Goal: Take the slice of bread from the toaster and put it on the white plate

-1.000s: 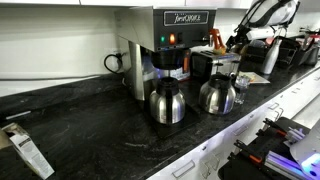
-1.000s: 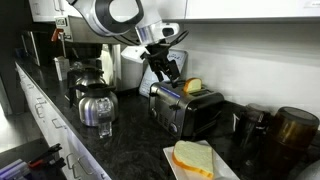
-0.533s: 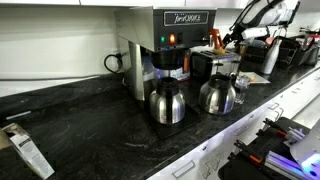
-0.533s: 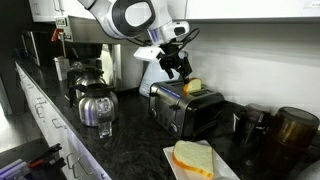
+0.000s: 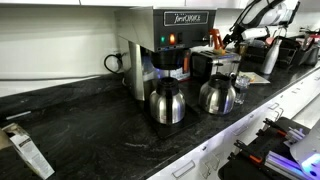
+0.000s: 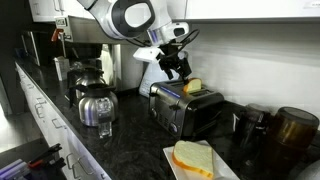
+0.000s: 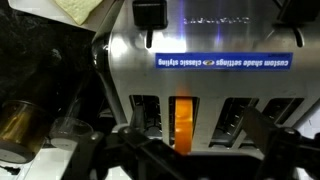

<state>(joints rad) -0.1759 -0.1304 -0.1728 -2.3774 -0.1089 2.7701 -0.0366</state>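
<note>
My gripper should move about 6 cm outward and about 2 cm to the right first and then close on the slice, since my open fingers are still short of the slice and closing now would miss.
The toaster (image 6: 185, 110) is a dark and steel box on the black counter; it also shows in an exterior view (image 5: 206, 64). An orange-brown slice of bread (image 6: 193, 87) stands up out of one slot, and shows in the wrist view (image 7: 181, 120) in the steel toaster top (image 7: 220, 45). My gripper (image 6: 180, 68) hangs just short of the slice, open and empty, with a finger on each side of the slot in the wrist view (image 7: 180, 148). The white plate (image 6: 222, 168) lies in front of the toaster and holds another pale slice (image 6: 193, 157).
A tall coffee brewer (image 5: 170, 45) and two steel carafes (image 5: 166, 102) (image 5: 217, 95) stand along the counter. A glass (image 6: 104, 127) and carafes (image 6: 96, 103) stand beside the toaster. Dark jars (image 6: 290, 133) stand on the toaster's other side. The wall is close behind.
A second ago my gripper was already above the toaster, a little further left; it has moved near the slice. Nothing has moved in the last half second.
</note>
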